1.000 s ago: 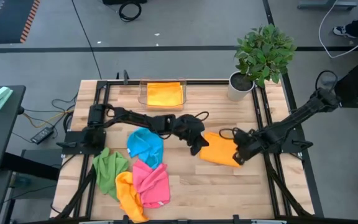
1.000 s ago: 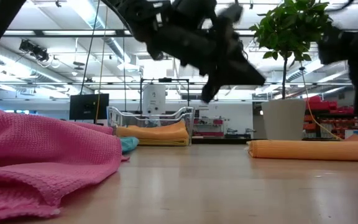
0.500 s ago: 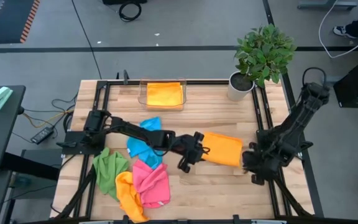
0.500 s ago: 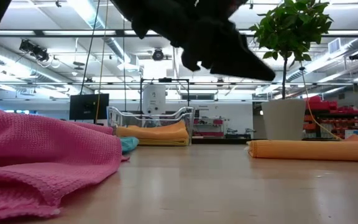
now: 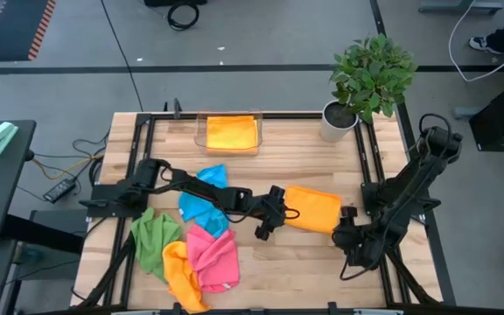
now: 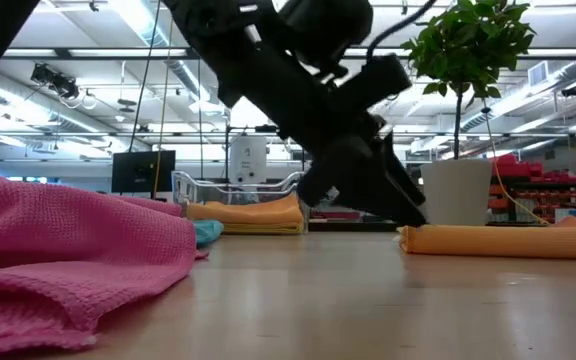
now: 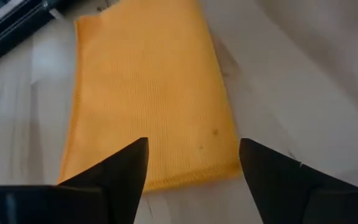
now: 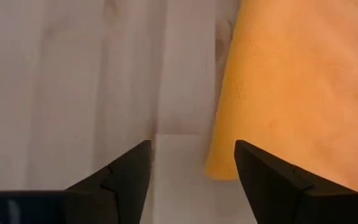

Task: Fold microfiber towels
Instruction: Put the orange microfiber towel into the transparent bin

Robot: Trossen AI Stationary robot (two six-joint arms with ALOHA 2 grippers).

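I need to lower my right gripper about 4 cm onto the orange towel's corner [image 5: 333, 229] before I close, because its fingers are still above that corner.
A folded orange towel [image 5: 311, 210] lies flat on the table right of centre, and shows as a low strip [image 6: 503, 242] in the low view. My left gripper [image 5: 266, 224] stands open at the towel's left end, its fingers [image 7: 126, 165] either side of that edge [image 7: 166, 177], low over it. My right gripper [image 5: 346, 236] is open above the towel's near right corner [image 8: 229, 168], which shows between its fingers. More towels lie in a loose heap at the near left: blue [image 5: 204, 206], green [image 5: 151, 236], pink [image 5: 213, 258] and orange-yellow [image 5: 182, 276].
A clear tray [image 5: 201, 131] holding a folded orange towel [image 5: 232, 133] stands at the far edge. A potted plant [image 5: 370, 79] is at the far right corner. The pink towel [image 6: 68, 260] bulks close to the low camera. Bare wood lies between the heap and the folded towel.
Neither gripper holds the orange towel, which still lies flat and folded. My left gripper has gone down and toward the near edge, to the towel's left end. My right gripper has drawn back toward the near right.
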